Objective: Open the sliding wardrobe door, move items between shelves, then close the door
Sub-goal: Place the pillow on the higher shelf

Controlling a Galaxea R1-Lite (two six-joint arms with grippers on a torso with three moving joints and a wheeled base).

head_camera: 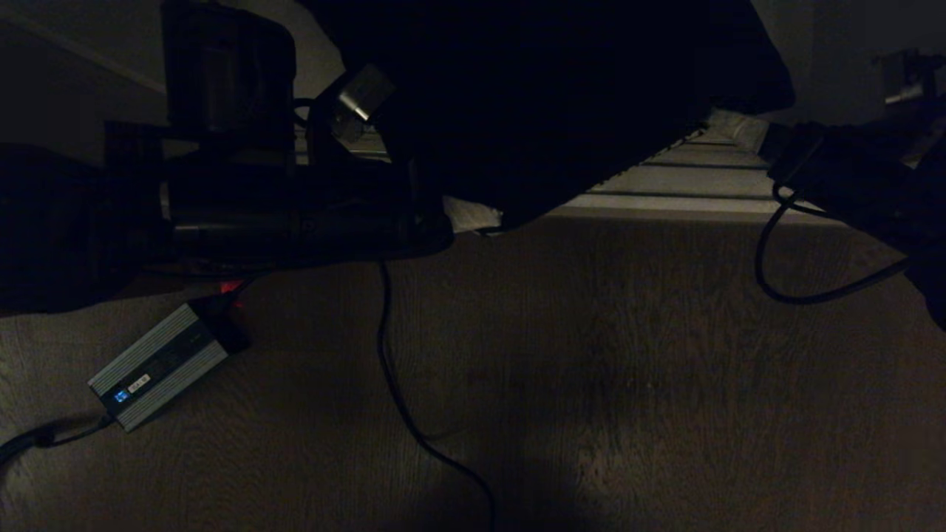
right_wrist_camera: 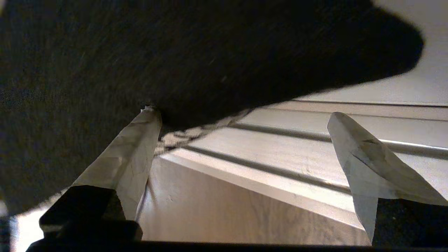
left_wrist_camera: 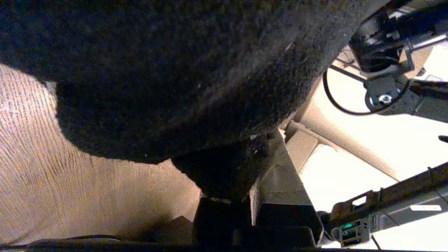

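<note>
I should next move the cushion between the shelves, so I should use my right gripper to grab the cushion (right_wrist_camera: 175,52) by its seam edge (right_wrist_camera: 184,132) beside the houndstooth strip.
A cushion with a plain black back (head_camera: 532,96) hangs above the floor, one of the items. My left gripper (left_wrist_camera: 255,157) is shut on its lower corner, where the black fabric (left_wrist_camera: 175,70) is pinched between the fingers. My right gripper (right_wrist_camera: 243,113) is open beside the cushion (right_wrist_camera: 175,52), one taped fingertip (right_wrist_camera: 148,119) touching its edge. A strip of houndstooth (right_wrist_camera: 189,134) shows there. An off-white shelf board (left_wrist_camera: 336,175) lies beyond the track. The sliding wardrobe door is out of view.
The ribbed pale metal floor track (head_camera: 687,181) runs under the cushion, bordering the brown wood floor (head_camera: 591,369). A grey power brick (head_camera: 159,366) lies at the left, and a black cable (head_camera: 399,384) trails across the floor. My right arm (head_camera: 850,170) reaches in from the right.
</note>
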